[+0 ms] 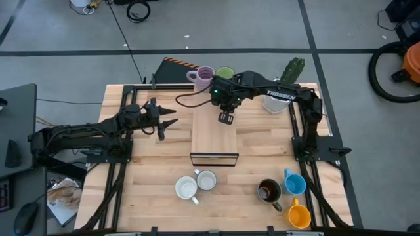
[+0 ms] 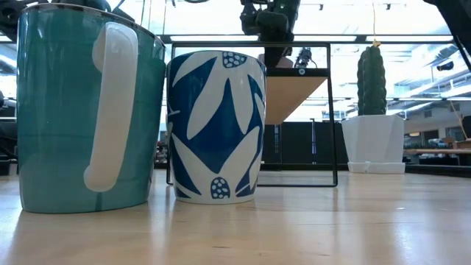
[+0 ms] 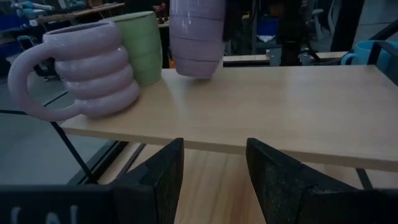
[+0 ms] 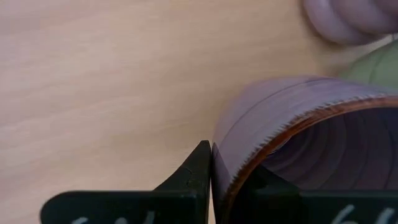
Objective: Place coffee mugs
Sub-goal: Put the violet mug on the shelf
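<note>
My right gripper needs to open now, because the lilac mug's lower edge [image 4: 239, 99] is at the wooden shelf top [image 4: 124, 93].
A raised wooden shelf [image 1: 214, 134] stands mid-table. One lilac ribbed mug [image 3: 87, 68] and a light green mug [image 3: 144, 45] rest on their bases at its far end. My right gripper [image 4: 224, 163] reaches over the shelf from the right and is shut on a second lilac mug [image 3: 196, 37]. In the high view that gripper [image 1: 226, 113] covers the mug. My left gripper [image 3: 214, 155] is open, level with the shelf's left edge and touching nothing. In the high view it [image 1: 168, 121] sits left of the shelf. My right gripper holds the second lilac mug by its wall at the brown-edged rim [image 4: 231, 180], with one finger outside [image 4: 193, 177] and one inside. The fingers come from above, pointing down. The mug is upright over the shelf; its base [image 3: 194, 71] is at or just above the shelf top.
Near the table's front edge stand two white-looking mugs [image 1: 195, 185], a dark brown mug [image 1: 269, 191], a blue mug [image 1: 294, 181] and an orange mug [image 1: 298, 216]. A white pot with a cactus [image 1: 282, 98] stands right of the shelf's far end. Black frame rails run along both table sides.
</note>
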You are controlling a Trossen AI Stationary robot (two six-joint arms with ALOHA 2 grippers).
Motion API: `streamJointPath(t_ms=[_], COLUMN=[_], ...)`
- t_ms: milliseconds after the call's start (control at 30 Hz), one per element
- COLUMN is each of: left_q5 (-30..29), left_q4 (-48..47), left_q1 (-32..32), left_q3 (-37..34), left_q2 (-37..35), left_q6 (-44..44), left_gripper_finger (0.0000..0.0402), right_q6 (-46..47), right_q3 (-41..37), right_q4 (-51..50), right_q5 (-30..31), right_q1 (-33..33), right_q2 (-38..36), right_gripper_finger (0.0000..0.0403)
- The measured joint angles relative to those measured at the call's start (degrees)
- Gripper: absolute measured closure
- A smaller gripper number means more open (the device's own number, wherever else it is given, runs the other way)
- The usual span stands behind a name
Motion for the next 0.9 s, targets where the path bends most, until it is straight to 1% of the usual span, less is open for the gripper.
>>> streamJointPath(t_ms=[133, 567, 667, 900], left_q5=[-0.7, -0.7, -0.7, -0.7], left_q4=[0.1, 0.3, 0.3, 0.2], left_q1=[0.0, 0.0, 0.0, 0.0], left_q3=[0.0, 0.0, 0.0, 0.0], left_q2=[0.0, 0.0, 0.0, 0.0], left_q6=[0.9, 0.8, 0.7, 0.7], left_gripper_finger=[0.0221, 0.0221, 0.0221, 0.0221], right_q6=[0.0, -0.5, -0.5, -0.5], right_q3=[0.0, 0.0, 0.0, 0.0], right_q4=[-0.2, -0.4, -0.2, -0.3], right_q5=[-1.6, -1.6, -0.5, 1.8], right_q1=[-1.0, -1.5, -1.5, -1.5], right_q2=[0.3, 0.7, 0.7, 0.8], right_gripper_finger=[0.0368, 0.0362, 0.0345, 0.0289])
